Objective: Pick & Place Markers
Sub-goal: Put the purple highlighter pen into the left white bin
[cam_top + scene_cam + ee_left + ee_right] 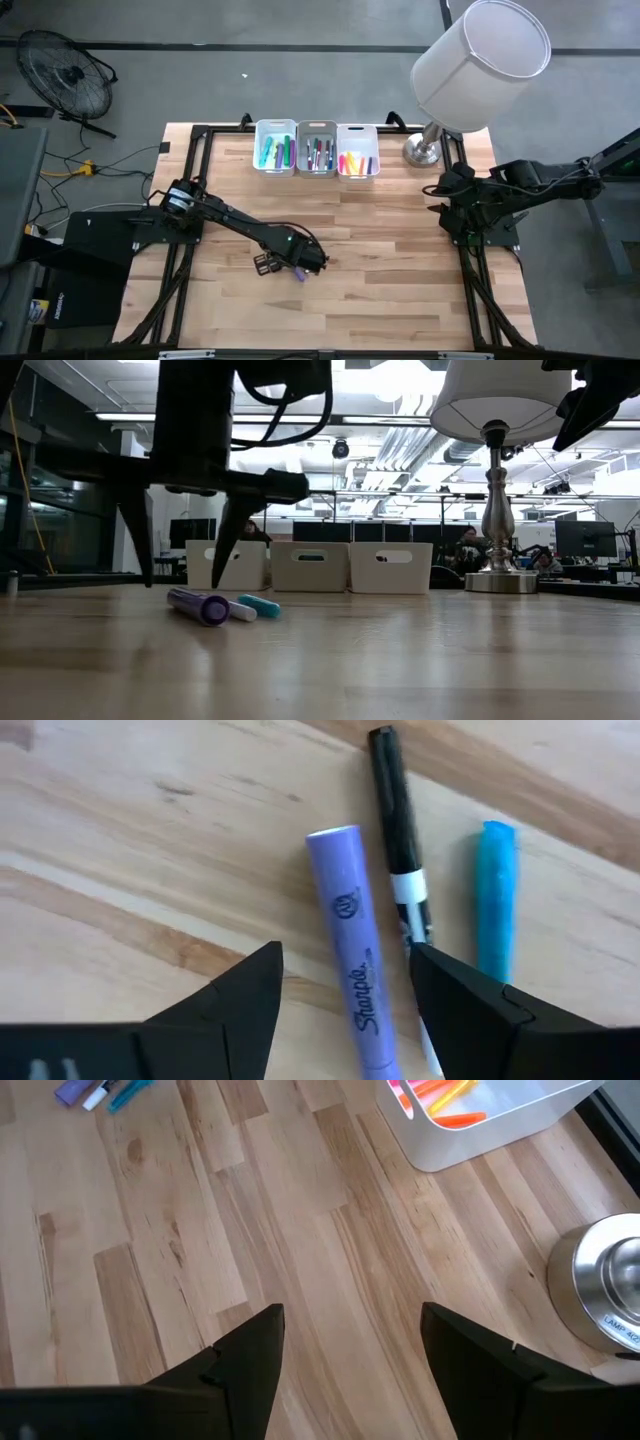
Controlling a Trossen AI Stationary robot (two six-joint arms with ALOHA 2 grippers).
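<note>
My left gripper's fingers stop above the purple marker's body (300,274) and closing now would miss, so my left gripper lowers before it closes on the purple marker.
Three markers lie side by side on the wooden table near its middle: a purple one (340,890), a black one with a white band (398,830) and a teal one (497,890). The low view shows them lying flat (200,605). My left gripper (345,955) points straight down over them, open. Its fingers stand on either side of the purple marker, just above the table (180,582), touching nothing. More markers fill two white bins (317,150) and a grey one between them at the far edge. My right gripper (350,1320) waits open at the table's right side (447,192), raised, holding nothing.
A lamp with a white shade (480,65) and a metal base (422,150) stands at the far right, next to the rightmost bin (480,1125). Bare wood lies between the three loose markers and the bins. A black frame (190,200) borders the table.
</note>
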